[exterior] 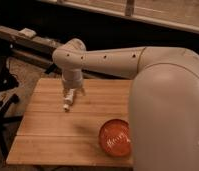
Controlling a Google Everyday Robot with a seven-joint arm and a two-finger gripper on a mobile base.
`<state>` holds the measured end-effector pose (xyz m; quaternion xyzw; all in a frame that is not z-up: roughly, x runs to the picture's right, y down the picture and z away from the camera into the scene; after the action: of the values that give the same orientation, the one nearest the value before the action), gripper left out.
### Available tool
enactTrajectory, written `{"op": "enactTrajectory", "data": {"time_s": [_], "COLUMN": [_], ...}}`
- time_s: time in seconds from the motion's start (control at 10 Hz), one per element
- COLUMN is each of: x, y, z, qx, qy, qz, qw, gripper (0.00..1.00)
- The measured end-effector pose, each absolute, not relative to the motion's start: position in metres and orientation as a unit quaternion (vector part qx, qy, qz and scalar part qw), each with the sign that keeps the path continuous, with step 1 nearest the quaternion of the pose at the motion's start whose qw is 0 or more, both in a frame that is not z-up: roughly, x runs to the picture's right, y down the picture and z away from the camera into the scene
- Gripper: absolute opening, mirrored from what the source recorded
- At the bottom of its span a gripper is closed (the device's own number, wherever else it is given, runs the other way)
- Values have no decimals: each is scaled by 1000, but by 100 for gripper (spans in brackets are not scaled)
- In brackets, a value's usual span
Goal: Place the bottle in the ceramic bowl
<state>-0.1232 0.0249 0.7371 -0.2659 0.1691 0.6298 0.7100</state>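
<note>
My gripper grabs the bottle by its base end (70, 93) next, opposite the white cap. Then it places the bottle in the ceramic bowl (114, 137).
The bottle (67, 103), small and pale with a white cap, is on the wooden table (45, 132) left of centre, tilted with one end toward the front. My gripper (74, 93) hangs just above and behind it, pointing down. Its fingers stand apart, open, and the left finger is close to the bottle's upper end. I cannot tell whether it touches the bottle. The ceramic bowl (114, 137), glossy orange-red, sits near the table's front right, well apart from the bottle, with nothing in it.
My large white arm (163, 100) fills the right side and covers the table's right edge. A dark bench with a pale object (28, 33) runs behind the table. A dark stand (3, 95) is on the floor at the left.
</note>
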Motion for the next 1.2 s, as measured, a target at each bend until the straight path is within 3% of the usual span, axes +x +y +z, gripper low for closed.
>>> {"op": "enactTrajectory", "data": {"time_s": [1.2], "x": [-193], "y": [6], "z": [902], "qx": [-268], "qy": [201], "qz": [595], "qw": [730], "gripper": [65]}}
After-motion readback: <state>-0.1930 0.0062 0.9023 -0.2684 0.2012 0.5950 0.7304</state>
